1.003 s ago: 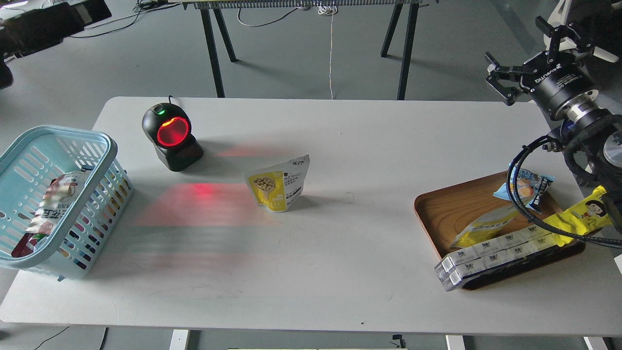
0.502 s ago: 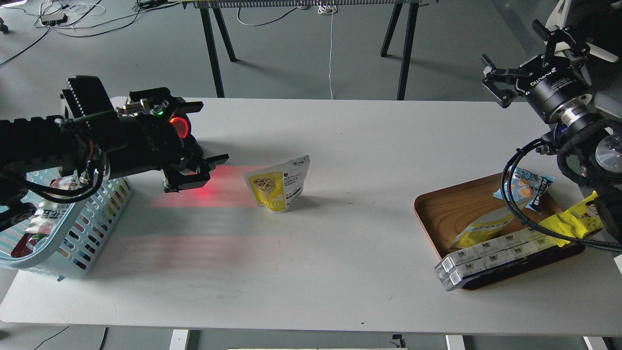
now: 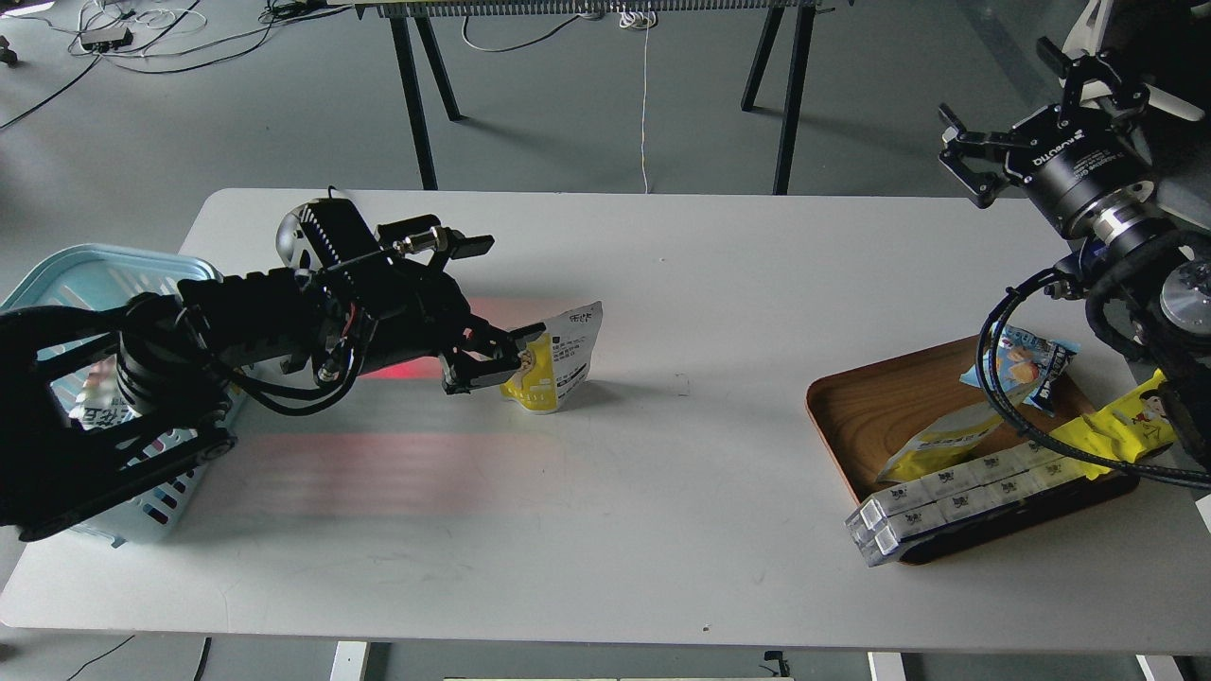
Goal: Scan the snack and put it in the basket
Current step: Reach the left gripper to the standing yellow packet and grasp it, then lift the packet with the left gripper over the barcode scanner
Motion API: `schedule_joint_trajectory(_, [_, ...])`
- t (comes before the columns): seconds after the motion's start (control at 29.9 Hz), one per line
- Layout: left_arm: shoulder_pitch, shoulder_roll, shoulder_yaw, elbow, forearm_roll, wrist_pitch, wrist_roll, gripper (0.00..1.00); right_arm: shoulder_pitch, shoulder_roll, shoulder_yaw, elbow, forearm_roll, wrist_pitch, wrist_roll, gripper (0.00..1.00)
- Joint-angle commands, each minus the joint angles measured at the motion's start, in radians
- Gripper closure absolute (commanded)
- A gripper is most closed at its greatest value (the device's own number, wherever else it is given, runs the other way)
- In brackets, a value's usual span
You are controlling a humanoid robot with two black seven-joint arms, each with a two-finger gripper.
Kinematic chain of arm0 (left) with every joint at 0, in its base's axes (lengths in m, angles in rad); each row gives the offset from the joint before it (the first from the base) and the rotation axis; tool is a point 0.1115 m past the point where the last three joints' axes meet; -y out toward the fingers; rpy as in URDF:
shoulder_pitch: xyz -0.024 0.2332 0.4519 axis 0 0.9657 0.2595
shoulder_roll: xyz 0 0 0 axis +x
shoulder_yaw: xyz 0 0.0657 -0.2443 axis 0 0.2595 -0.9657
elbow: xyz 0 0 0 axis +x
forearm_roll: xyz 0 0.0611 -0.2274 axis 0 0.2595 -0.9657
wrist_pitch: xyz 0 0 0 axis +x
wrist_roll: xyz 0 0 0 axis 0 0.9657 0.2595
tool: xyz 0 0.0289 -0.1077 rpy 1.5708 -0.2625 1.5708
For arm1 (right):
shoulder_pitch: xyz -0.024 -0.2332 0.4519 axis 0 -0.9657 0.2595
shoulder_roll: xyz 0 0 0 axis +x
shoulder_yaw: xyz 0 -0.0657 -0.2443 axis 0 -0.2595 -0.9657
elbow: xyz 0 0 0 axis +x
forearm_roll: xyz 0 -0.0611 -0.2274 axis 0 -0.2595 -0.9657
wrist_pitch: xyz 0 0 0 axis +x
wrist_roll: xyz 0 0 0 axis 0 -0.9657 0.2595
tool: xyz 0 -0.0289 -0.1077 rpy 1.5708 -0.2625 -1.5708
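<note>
Next, my left gripper grabs the snack by its side edge along the yellow panel (image 3: 524,359) to present it to the scanner (image 3: 291,238).
The snack (image 3: 566,364), a pouch with a white top and yellow lower half, stands upright on the white table (image 3: 662,511) left of the middle. My left gripper (image 3: 516,288) is open. Its lower finger reaches the pouch's left side and covers part of it; its upper finger is farther back and to the left, clear of the pouch in view. I cannot tell if the finger touches the pouch. The light blue basket (image 3: 66,260) stands at the table's left edge, mostly hidden by my left arm. My right gripper (image 3: 1003,95) is open and empty, raised at the far right.
A black barcode scanner (image 3: 291,236) stands behind my left arm, casting red light on the table. A brown wooden tray (image 3: 889,397) at the right holds a yellow cartoon-face wrapper (image 3: 1135,416), a blue packet (image 3: 1026,364), white boxes (image 3: 946,501) and a yellow pouch (image 3: 937,440). A packet (image 3: 95,411) lies in the basket.
My left arm came in from the left and moved right past the scanner, bringing its open gripper up to the pouch. The right gripper has barely moved.
</note>
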Motion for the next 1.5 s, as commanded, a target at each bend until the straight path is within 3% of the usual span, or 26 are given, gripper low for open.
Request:
schedule_joint_trajectory(0.0, [0.035,-0.036,-0.005,0.021,0.000,-0.006,0.001,0.01,-0.002,-0.001,0.000,-0.003,0.000,-0.001,0.000,0.01])
schedule_joint_trajectory(0.17, [0.057,-0.070,-0.009,0.065,0.000,-0.009,0.001,0.04,-0.002,0.004,-0.003,-0.003,-0.002,0.000,0.000,0.01])
schedule_joint_trajectory(0.23, [0.058,-0.079,-0.009,0.077,0.000,-0.009,0.001,0.10,-0.003,0.004,-0.003,-0.003,-0.002,-0.001,0.000,0.01])
schedule_joint_trajectory(0.37, [0.063,-0.090,-0.010,0.079,0.000,-0.009,0.001,0.42,-0.003,0.004,-0.003,-0.003,0.000,0.000,0.000,0.01])
schedule_joint_trajectory(0.47, [0.063,-0.089,-0.010,0.085,0.000,-0.011,0.001,0.59,-0.003,0.004,-0.005,-0.001,-0.002,-0.001,0.000,0.01])
schedule_joint_trajectory(0.53, [0.065,-0.090,-0.010,0.087,0.000,-0.011,0.001,0.63,-0.003,0.004,-0.005,-0.001,-0.002,-0.001,0.000,0.01])
schedule_joint_trajectory(0.67, [0.068,-0.090,-0.010,0.087,0.000,-0.011,0.002,0.92,-0.002,0.004,-0.005,-0.001,-0.002,-0.001,0.000,0.01])
schedule_joint_trajectory(0.7, [0.074,-0.090,-0.010,0.088,0.000,-0.011,0.002,0.95,-0.002,0.004,-0.006,-0.001,-0.002,-0.001,0.000,0.01])
schedule_joint_trajectory(0.8, [0.084,-0.084,-0.010,0.091,0.000,-0.011,0.002,0.99,-0.002,0.004,-0.008,-0.001,-0.002,-0.001,0.000,0.01])
schedule_joint_trajectory(1.24, [0.088,-0.040,-0.041,0.074,0.000,0.037,-0.001,0.99,-0.002,0.004,-0.011,-0.001,-0.002,0.000,0.000,0.01])
schedule_joint_trajectory(1.34, [0.080,-0.012,-0.053,0.036,0.000,0.037,-0.007,0.99,-0.002,0.004,-0.011,-0.001,-0.002,0.000,0.000,0.01])
schedule_joint_trajectory(1.47, [0.077,0.040,-0.102,-0.085,0.000,-0.032,-0.018,0.99,-0.002,0.004,-0.011,-0.001,-0.002,0.002,0.000,0.01])
